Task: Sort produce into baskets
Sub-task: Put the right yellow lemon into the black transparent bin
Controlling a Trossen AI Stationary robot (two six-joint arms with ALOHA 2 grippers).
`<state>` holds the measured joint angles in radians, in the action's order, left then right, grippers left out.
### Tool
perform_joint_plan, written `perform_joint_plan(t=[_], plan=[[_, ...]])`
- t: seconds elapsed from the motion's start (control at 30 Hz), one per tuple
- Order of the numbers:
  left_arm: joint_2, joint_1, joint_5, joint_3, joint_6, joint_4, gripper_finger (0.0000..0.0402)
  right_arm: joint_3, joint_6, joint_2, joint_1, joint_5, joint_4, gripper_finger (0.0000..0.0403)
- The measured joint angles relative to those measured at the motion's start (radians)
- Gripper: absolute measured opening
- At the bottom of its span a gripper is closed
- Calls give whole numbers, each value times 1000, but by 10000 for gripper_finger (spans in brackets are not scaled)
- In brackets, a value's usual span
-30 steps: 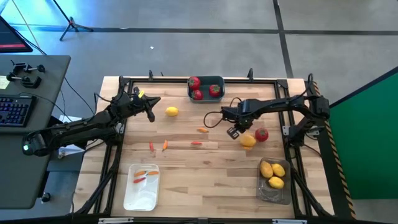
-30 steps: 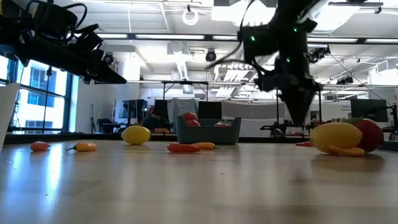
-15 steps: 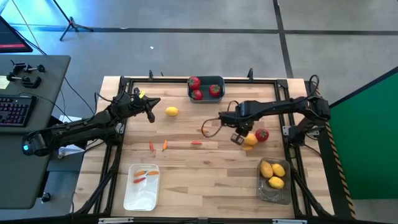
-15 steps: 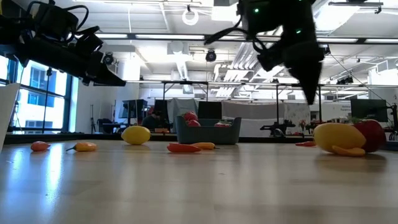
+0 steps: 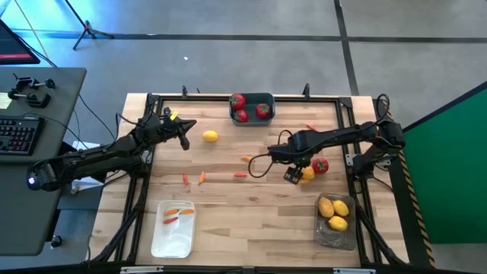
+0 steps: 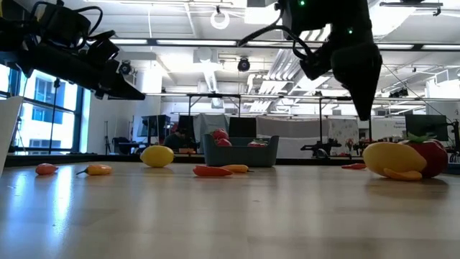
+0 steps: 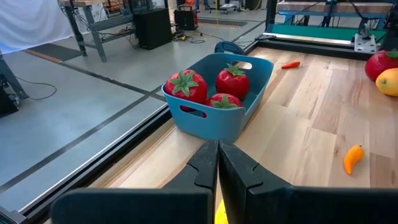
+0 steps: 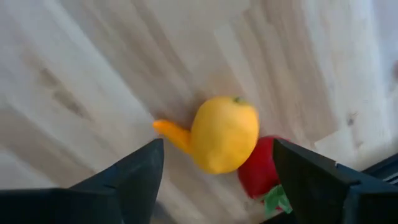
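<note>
My right gripper should next take the mango by its rounded sides below the stem [image 8: 224, 138], so that it can sort the mango into the smoky basket.
My right gripper [image 8: 217, 186] hangs open above a yellow mango [image 8: 225, 134], one finger on either side of it and touching nothing. The mango [image 5: 307, 173] lies on the table against a red tomato [image 5: 320, 164], with a small orange pepper [image 8: 171, 132] at its other side. In the low view my right gripper [image 6: 359, 86] is well above the mango [image 6: 392, 158]. My left gripper [image 5: 185, 142] is shut and empty at the far left, pointing toward the blue-grey basket [image 7: 214, 118], which holds three red tomatoes.
The white basket [image 5: 173, 228] at the near left holds orange peppers. The smoky basket [image 5: 335, 221] at the near right holds another mango and two lemons. A third lemon [image 5: 210, 137] and several small peppers [image 5: 240, 174] lie loose on the middle of the table.
My right gripper has moved toward the table's near right, over the mango and tomato, has risen a little, and has opened. The produce has stayed in place.
</note>
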<state>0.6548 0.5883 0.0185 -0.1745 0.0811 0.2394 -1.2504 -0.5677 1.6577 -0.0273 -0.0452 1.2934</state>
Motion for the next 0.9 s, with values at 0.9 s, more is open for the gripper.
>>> perform_joint_plan(t=[0.9], plan=[[0, 0, 0, 0, 9, -6, 0, 230, 51, -1, 27, 12, -173, 291]])
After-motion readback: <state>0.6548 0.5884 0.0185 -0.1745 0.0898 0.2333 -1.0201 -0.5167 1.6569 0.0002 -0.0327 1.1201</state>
